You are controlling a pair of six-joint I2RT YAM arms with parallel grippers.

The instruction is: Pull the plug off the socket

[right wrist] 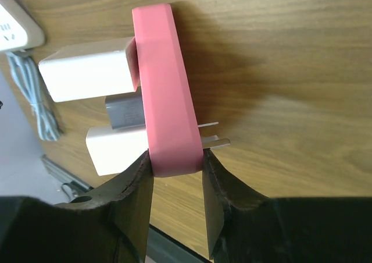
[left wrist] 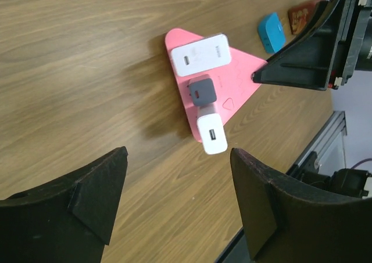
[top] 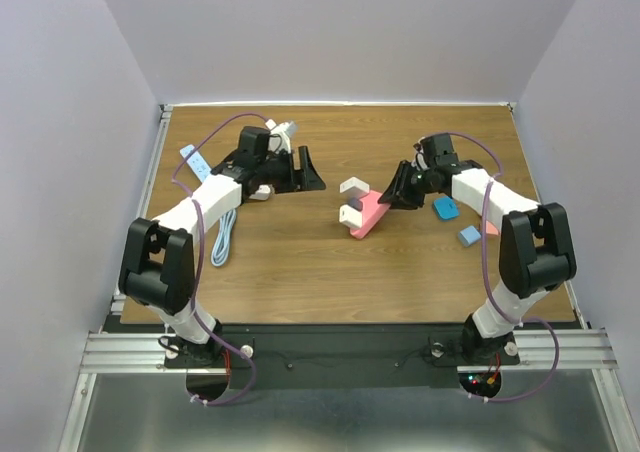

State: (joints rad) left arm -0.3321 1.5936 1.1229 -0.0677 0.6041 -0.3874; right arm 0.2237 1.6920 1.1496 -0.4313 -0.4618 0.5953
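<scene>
I will next use my left gripper to grab the smaller white plug [top: 350, 216] [left wrist: 211, 134] across its opposite sides, facing its outer end. Then I will pull it straight off the socket.
The pink triangular socket [top: 372, 215] carries a large white plug [left wrist: 200, 54], a small grey plug [left wrist: 202, 91] and a smaller white plug [left wrist: 211, 134], all seated in its face. My right gripper [right wrist: 177, 161] is shut on a corner of the socket [right wrist: 163, 82], which it holds on edge. Metal prongs [right wrist: 214, 134] stick out of the socket's back. My left gripper [left wrist: 177, 158] is open and empty. It is to the left of the socket [left wrist: 238, 71], apart from it, with its jaws facing the plugs.
A white power strip [top: 196, 162] with a coiled cable [top: 225, 234] lies at the left under my left arm. Two blue blocks [top: 446, 208] [top: 468, 236] and a reddish piece [top: 490, 228] lie on the table by my right arm.
</scene>
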